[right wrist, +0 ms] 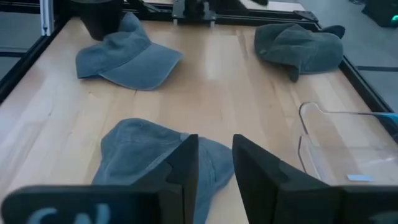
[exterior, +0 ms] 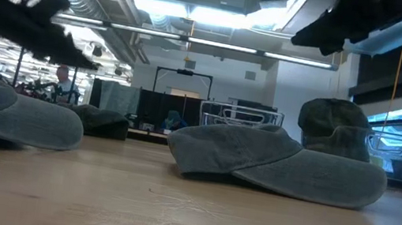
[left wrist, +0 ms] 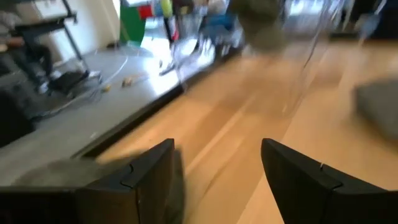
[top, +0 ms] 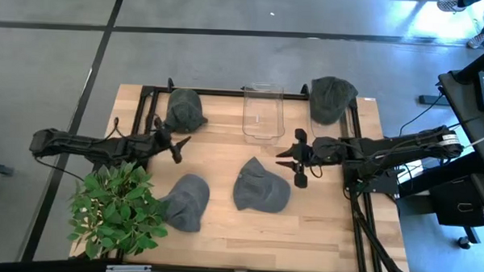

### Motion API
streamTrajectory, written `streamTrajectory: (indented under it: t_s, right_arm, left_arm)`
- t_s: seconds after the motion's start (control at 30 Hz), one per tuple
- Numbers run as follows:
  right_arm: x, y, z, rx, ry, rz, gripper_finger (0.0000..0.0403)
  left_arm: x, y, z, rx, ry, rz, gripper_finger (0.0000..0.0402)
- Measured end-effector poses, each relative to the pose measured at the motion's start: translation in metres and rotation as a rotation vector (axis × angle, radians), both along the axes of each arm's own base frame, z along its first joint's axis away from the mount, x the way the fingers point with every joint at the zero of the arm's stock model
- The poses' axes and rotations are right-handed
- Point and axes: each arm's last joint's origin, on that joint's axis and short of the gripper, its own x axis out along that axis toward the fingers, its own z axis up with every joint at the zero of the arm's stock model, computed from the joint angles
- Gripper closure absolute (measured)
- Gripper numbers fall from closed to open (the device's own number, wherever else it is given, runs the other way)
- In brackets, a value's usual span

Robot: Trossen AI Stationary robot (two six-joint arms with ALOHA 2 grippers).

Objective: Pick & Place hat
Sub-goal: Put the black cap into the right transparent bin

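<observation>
The left gripper grabs the far grey hat (top: 183, 107) by the button on top of its crown next, to lift and place the hat.
Several grey hats lie on the wooden table. One lies crown up at the table's middle (top: 260, 187) (right wrist: 146, 155), one near the front left (top: 187, 200), one at the far left (top: 185, 110), and one at the far right corner (top: 332, 99). My right gripper (top: 281, 158) (right wrist: 216, 140) hovers just right of and above the middle hat, its fingers a little apart and empty. My left gripper (top: 180, 148) (left wrist: 217, 146) hovers between the far left hat and the front left hat, wide open and empty.
A clear plastic container (top: 264, 112) stands at the table's far middle. A green potted plant (top: 118, 208) stands at the front left corner, under the left arm. A black frame runs along the table's edges. Bare wood lies along the front edge.
</observation>
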Motion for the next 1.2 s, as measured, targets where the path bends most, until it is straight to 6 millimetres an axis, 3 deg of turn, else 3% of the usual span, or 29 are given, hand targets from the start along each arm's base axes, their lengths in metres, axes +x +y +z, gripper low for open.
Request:
streamTrajectory:
  t_s: [0.2,0.33,0.67,1.2]
  right_arm:
    - [0.0,0.0,0.0,0.023,-0.005,-0.011,0.0304]
    - [0.001,0.0,0.002,0.025,-0.025,-0.011,0.0304]
    - [0.001,0.0,0.002,0.025,-0.028,-0.011,0.0304]
    - [0.001,0.0,0.001,0.023,-0.015,-0.011,0.0304]
  left_arm:
    - [0.004,0.012,-0.021,-0.025,0.229,0.101,0.018]
    - [0.012,0.025,-0.018,-0.076,0.287,0.19,0.0187]
    - [0.039,0.055,-0.016,-0.213,0.419,0.226,0.019]
    - [0.049,0.077,-0.045,-0.485,0.448,0.326,0.019]
